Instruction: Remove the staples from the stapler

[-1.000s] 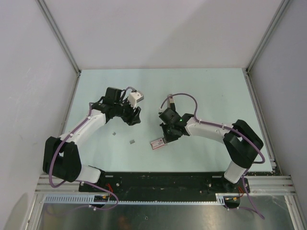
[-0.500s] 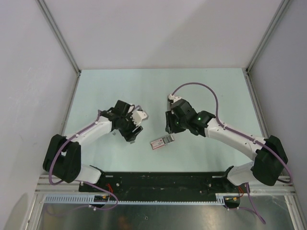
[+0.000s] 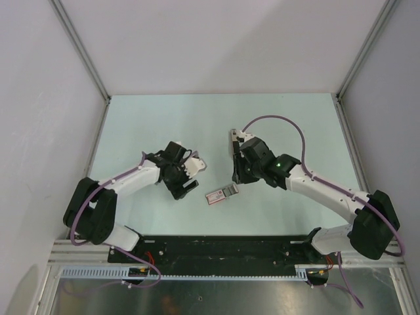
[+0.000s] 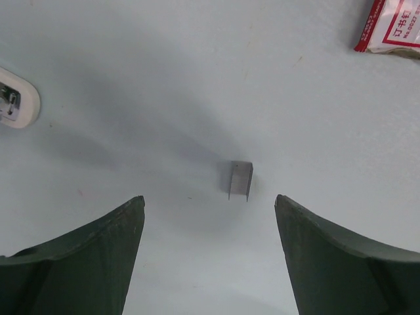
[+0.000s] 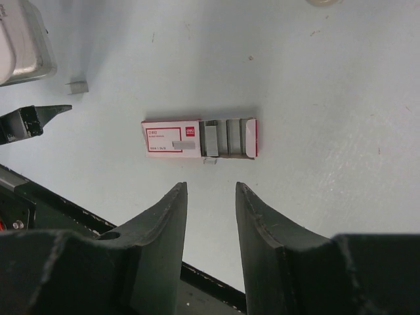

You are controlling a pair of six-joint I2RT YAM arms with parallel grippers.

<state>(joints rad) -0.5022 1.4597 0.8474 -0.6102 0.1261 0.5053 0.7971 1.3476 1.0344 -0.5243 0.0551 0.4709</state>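
My left gripper should next grip the short grey strip of staples by its long sides, leaving one end of the strip free for my right gripper.
In the left wrist view only the rounded white end of the stapler [image 4: 12, 98], with metal inside, shows at the left edge; it lies on the table. A short strip of staples [image 4: 240, 180] lies just ahead of my left gripper [image 4: 210, 197] [image 3: 184, 186], which is open and empty. The right wrist view shows that strip of staples [image 5: 77, 86] near a left fingertip [image 5: 36, 120]. My right gripper [image 5: 210, 184] [image 3: 237, 177] hangs open and empty above the table, beside the pink-and-grey packet. In the top view the stapler is just beyond my right gripper.
The pink-and-grey staple packet [image 3: 221, 194] [image 5: 200, 138] lies between the arms, a tiny staple bit [image 5: 210, 159] at its near side. Its corner [image 4: 394, 26] shows in the left wrist view. The black base rail [image 3: 223, 246] runs along the near edge.
My left gripper came down towards the near right and opened wider. My right gripper lifted off the packet, drew back to the far right and went from shut to open.
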